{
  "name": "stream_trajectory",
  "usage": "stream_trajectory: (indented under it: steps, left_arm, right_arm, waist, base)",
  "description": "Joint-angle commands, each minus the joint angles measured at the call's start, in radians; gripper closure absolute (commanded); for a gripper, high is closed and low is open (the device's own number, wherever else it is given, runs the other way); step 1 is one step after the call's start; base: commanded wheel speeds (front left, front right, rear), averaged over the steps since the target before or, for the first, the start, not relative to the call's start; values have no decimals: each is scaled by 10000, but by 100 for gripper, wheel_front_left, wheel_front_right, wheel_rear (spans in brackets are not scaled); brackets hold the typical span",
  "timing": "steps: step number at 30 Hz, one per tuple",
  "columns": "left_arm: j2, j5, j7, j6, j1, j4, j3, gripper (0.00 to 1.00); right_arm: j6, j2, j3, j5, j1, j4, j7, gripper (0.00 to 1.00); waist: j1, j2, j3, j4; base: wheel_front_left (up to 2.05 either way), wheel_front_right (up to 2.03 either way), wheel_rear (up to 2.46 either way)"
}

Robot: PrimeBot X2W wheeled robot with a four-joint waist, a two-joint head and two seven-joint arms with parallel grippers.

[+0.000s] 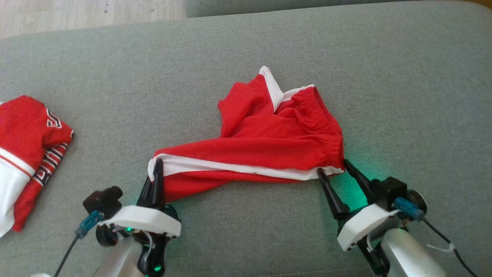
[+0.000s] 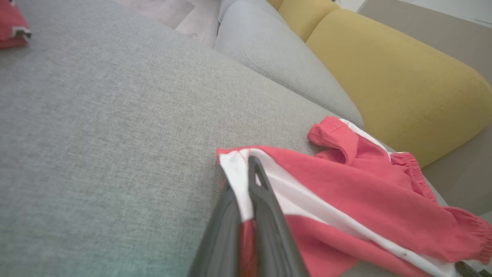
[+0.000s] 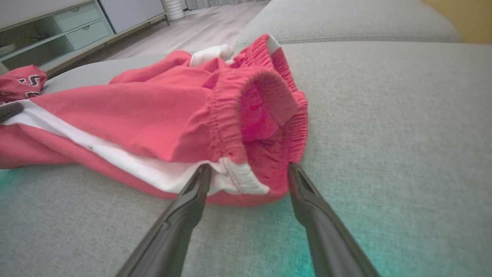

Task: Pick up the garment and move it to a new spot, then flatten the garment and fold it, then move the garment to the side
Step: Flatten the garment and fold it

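Observation:
I should next take hold of the garment by its white-striped waistband corner with my right gripper, because the elastic waist is gaping open with its rim raised off the sofa.
The garment is a pair of red shorts with white side stripes, lying crumpled on the grey sofa seat. My left gripper is shut on the garment's leg hem at its left end; in the left wrist view the white-striped cloth is pinched between the two fingers. My right gripper stands open at the waistband corner, one finger on each side of the elastic edge, fingertips touching the cloth.
A second red and white garment lies folded at the seat's left edge. Wooden floor shows beyond the far left. A yellow cushion and a grey cushion stand behind the seat.

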Motion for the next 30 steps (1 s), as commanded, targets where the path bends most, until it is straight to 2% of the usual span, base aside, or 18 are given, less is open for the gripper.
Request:
stream_trajectory:
  steps: [1, 7, 8, 9, 10, 16, 21, 25, 30]
  left_arm:
    - [84, 126, -53, 15, -64, -286, 362, 100]
    - [44, 155, -53, 15, -60, -237, 311, 100]
    - [37, 156, -53, 15, -63, -226, 295, 100]
    - [30, 155, -53, 15, -65, -217, 287, 100]
    - [25, 157, -53, 15, -68, -215, 285, 100]
    - [71, 224, -53, 15, 4, -378, 362, 100]
    - [316, 364, -53, 15, 69, -1008, 490, 100]
    - [916, 516, -53, 15, -411, -2023, 533, 100]
    - [1965, 709, -53, 15, -1703, -3226, 493, 100]
  right_arm:
    - [-7, -168, 352, -65, -337, -334, -65, 0]
    - [-7, -541, 1188, -70, -646, -149, -65, 0]
    - [-7, -577, 1308, -15, -701, -77, -65, 43]
    - [-7, -614, 1436, 43, -750, -11, -65, 74]
    - [-7, -647, 1542, 109, -795, 32, -65, 100]
    - [-7, -862, 2024, 548, -853, 86, -65, 100]
    - [-7, -1054, 2255, 1354, -841, -633, -65, 100]
    - [-7, -1142, 2125, 2393, -1215, -1661, -65, 100]
    - [-7, -1376, 1641, 3904, -2171, -2741, -65, 100]
  waist:
    - [-1, 0, 21, 9]
    - [-1, 0, 52, 62]
    - [-1, 0, 52, 78]
    - [-1, 0, 45, 97]
    - [-1, 0, 36, 115]
    - [-1, 0, -262, 180]
    - [-1, 0, -1151, 146]
    - [-1, 0, -1807, 114]
    - [-1, 0, -2375, 156]
  base:
    - [0, 0, 0]
    - [0, 0, 0]
    - [0, 0, 0]
    - [0, 0, 0]
    - [0, 0, 0]
    - [0, 0, 0]
    - [0, 0, 0]
    - [0, 0, 0]
    - [0, 0, 0]
